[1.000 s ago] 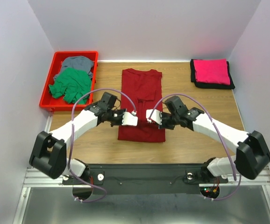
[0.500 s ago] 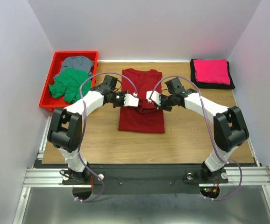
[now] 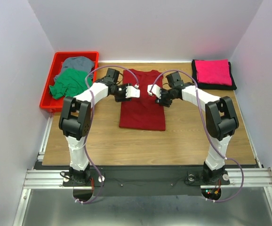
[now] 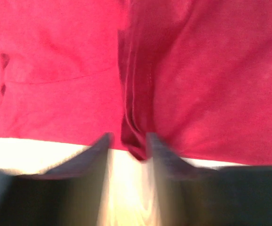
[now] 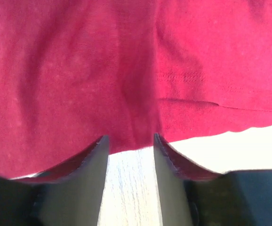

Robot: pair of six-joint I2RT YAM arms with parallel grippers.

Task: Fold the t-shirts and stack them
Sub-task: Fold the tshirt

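Note:
My left gripper next grabs the dark red t-shirt by the corner [image 4: 137, 145] at its near end, opposite my right gripper, to fold the t-shirt over crosswise.
The dark red t-shirt [image 3: 142, 110] lies folded lengthwise on the table's middle, collar toward the back. My left gripper [image 3: 136, 91] and right gripper [image 3: 150, 90] hover side by side over its upper half, tips at its opposite side edges. In the left wrist view the left gripper [image 4: 129, 137] has its jaws apart, with a bunched fold of the red cloth [image 4: 137, 141] lying between them. The right gripper [image 5: 129, 138] is open too, the shirt's edge [image 5: 131, 127] lying just at its tips over bare wood.
A red tray [image 3: 45, 96] at the back left holds a crumpled green t-shirt [image 3: 70, 84] and a grey t-shirt [image 3: 78, 62]. At the back right a folded pink t-shirt [image 3: 213, 71] rests on a folded black t-shirt [image 3: 196, 81]. White walls close three sides.
Both grippers went from the shirt's near part toward its collar, taking cloth along, so the shirt now reaches less far forward. Both sets of jaws have gone from shut to apart.

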